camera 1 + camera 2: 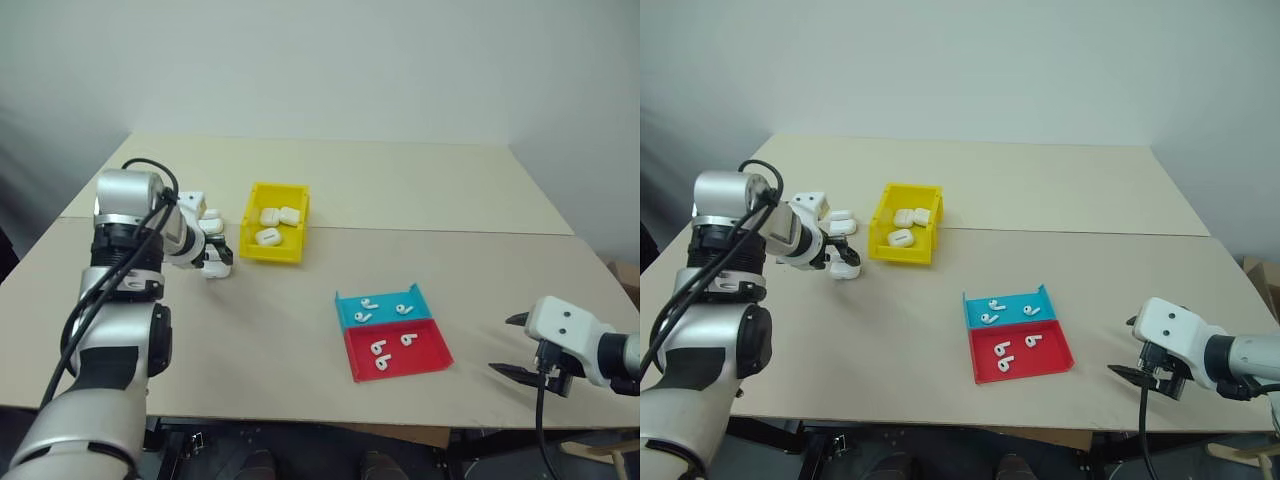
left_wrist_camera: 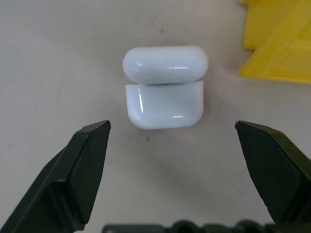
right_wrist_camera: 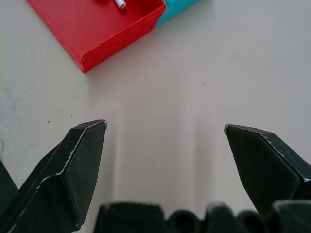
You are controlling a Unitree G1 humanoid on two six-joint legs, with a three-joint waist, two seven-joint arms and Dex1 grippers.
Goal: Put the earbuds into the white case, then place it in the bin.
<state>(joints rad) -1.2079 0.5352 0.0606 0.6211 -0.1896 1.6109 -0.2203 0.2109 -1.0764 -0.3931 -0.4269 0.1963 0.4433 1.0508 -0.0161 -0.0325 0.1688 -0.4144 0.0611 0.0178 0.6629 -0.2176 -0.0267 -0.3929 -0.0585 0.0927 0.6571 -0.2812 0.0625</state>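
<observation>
The white case [image 1: 216, 269] [image 2: 165, 88] lies beyond my fingers, so it is too early to close on it. My left gripper should lower about 3 cm toward it next.
A white case [image 2: 164, 97] lies on the table with its lid swung open, just left of the yellow bin [image 1: 250, 238]. My left gripper [image 2: 172, 124] hangs over it, open, one finger on each side, touching nothing. In the head views the same case [image 1: 211, 220] shows right beside that gripper [image 1: 218, 258]. Three closed white cases [image 1: 268, 237] lie inside the bin. Earbuds [image 1: 372, 303] lie in a blue tray [image 1: 420, 297] and more earbuds [image 1: 378, 348] in a red tray [image 1: 430, 357]. My right gripper [image 1: 515, 345] is open and empty, right of the red tray.
The blue and red trays sit side by side near the table's front middle. The red tray's corner [image 3: 97, 29] lies ahead of my right gripper [image 3: 165, 128]. A seam crosses the table under the bin. The table's front edge is close under my right hand.
</observation>
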